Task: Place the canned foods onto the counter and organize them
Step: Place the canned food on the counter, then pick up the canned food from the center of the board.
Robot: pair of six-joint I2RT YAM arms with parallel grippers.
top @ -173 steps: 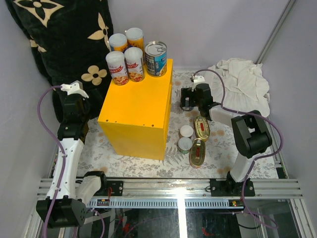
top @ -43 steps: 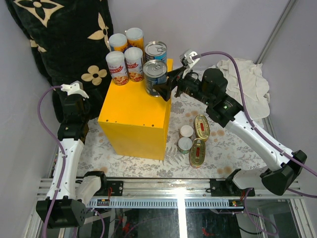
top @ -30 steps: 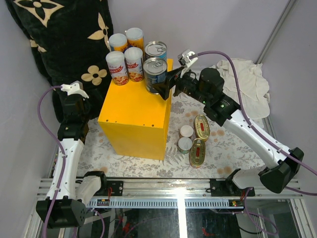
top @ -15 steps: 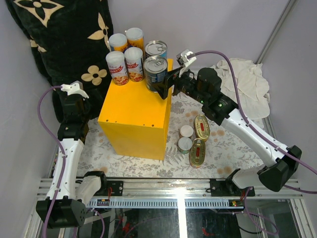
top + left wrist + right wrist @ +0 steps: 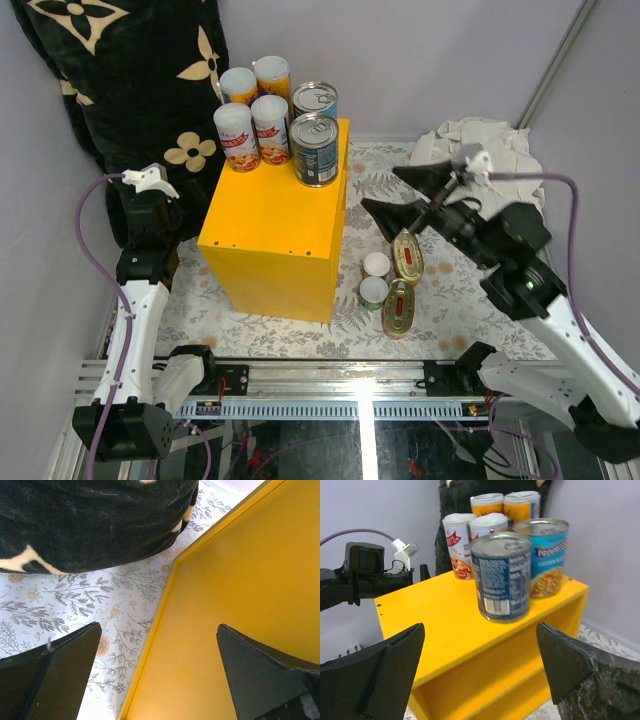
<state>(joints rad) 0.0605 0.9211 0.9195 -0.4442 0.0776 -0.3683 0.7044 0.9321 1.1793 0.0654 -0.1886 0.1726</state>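
I next need to grab the small white-lidded can by its lidded end [image 5: 376, 264] with my right gripper, to organize the canned foods on the yellow counter.
The yellow counter [image 5: 262, 235] stands mid-table. On its far end stand several slim white-lidded cans [image 5: 238, 136] and two blue-labelled cans, one in front [image 5: 316, 149] and one behind [image 5: 314, 102]. Two small white-lidded cans [image 5: 376, 265] and two oval gold tins [image 5: 407, 257] lie on the mat to its right. My right gripper [image 5: 381, 188] is open and empty, right of the counter; its view shows the front blue can [image 5: 501, 577] standing free between the open fingers [image 5: 395, 665]. My left gripper [image 5: 157, 626] is open and empty beside the counter, to its left.
A black flower-patterned pillow [image 5: 130, 70] leans at the back left, close to my left arm [image 5: 150, 225]. A crumpled white cloth [image 5: 490, 160] lies at the back right. A floral mat [image 5: 450, 300] covers the table. Grey walls close in both sides.
My right gripper set the second blue can on the counter in front of the first, let go, and drew back to the right, open. The left arm has not moved.
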